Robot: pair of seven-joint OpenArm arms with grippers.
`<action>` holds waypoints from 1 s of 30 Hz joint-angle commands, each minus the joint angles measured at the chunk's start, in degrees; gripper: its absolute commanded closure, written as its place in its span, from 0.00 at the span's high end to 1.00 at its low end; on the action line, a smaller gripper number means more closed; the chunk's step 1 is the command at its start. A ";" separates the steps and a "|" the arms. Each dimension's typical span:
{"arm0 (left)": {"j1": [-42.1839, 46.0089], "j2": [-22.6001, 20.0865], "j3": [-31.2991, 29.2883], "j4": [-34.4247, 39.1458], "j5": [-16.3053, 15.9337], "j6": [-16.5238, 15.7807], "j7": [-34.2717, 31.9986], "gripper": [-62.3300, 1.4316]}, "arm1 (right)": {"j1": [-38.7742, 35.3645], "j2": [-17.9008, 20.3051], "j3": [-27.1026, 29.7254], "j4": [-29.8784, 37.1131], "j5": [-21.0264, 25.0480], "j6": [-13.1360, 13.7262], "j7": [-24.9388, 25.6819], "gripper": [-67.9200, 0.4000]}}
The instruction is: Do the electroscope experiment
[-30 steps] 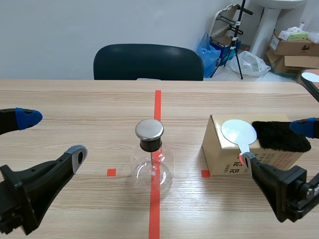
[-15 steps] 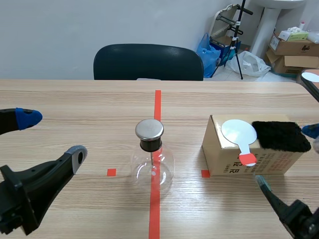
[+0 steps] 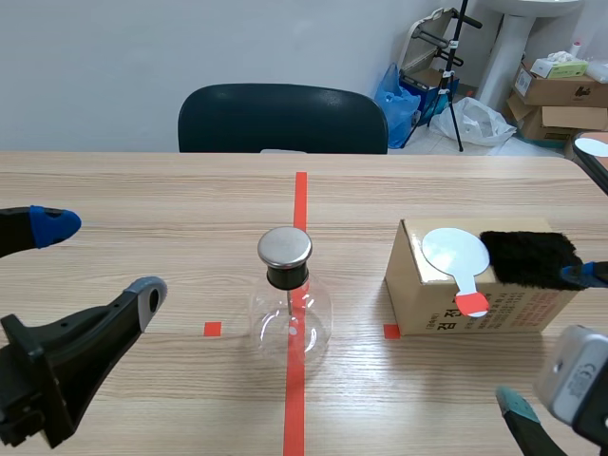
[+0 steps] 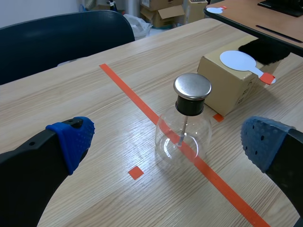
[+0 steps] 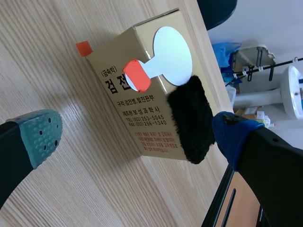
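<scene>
The paddle's disc spreads wide and round, so my right gripper next needs to grab the paddle by its narrow orange handle (image 3: pixel 472 304) (image 5: pixel 137 75).
A glass flask electroscope (image 3: pixel 289 309) (image 4: pixel 185 130) with a round metal cap stands on the red centre tape line. To its right a cardboard box (image 3: pixel 432 294) (image 5: pixel 128 107) carries a white disc paddle (image 3: pixel 456 253) (image 5: pixel 165 50) with a red handle tip, and a black fur pad (image 3: pixel 530 259) (image 5: pixel 190 118) beside it. My left gripper (image 3: pixel 100 261) (image 4: pixel 165 137) is open at the table's left, with the flask ahead between its fingers. My right gripper (image 3: pixel 556 347) (image 5: pixel 137 130) is open low at the right, the box lying ahead between its fingers.
A dark chair (image 3: pixel 282 118) stands at the table's far side. Boxes, bags and a tripod (image 3: pixel 456 71) clutter the floor at the back right. A second table edge (image 3: pixel 594 157) shows at the far right.
My right gripper has drawn back from the box toward the near right corner and turned. The left arm, flask and box have not moved.
</scene>
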 commanded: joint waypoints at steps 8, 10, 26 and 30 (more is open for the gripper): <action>0.28 0.28 -0.26 1.03 -0.37 -0.04 -0.79 1.00 | 1.20 -1.77 -1.95 -4.39 -12.61 -6.27 4.72 1.00; 0.28 0.28 -0.26 1.03 -0.37 -0.04 -0.79 1.00 | 1.97 -1.77 -2.97 -6.38 -14.95 -9.92 4.55 1.00; 0.28 0.28 -0.26 1.03 -0.37 -0.04 -0.79 1.00 | 17.25 -1.73 -15.39 -27.69 -24.94 -44.30 -2.54 1.00; 0.28 0.28 -0.26 1.03 -0.37 -0.04 -0.81 1.00 | 21.46 -1.73 -19.41 -32.92 -26.29 -48.26 -6.19 1.00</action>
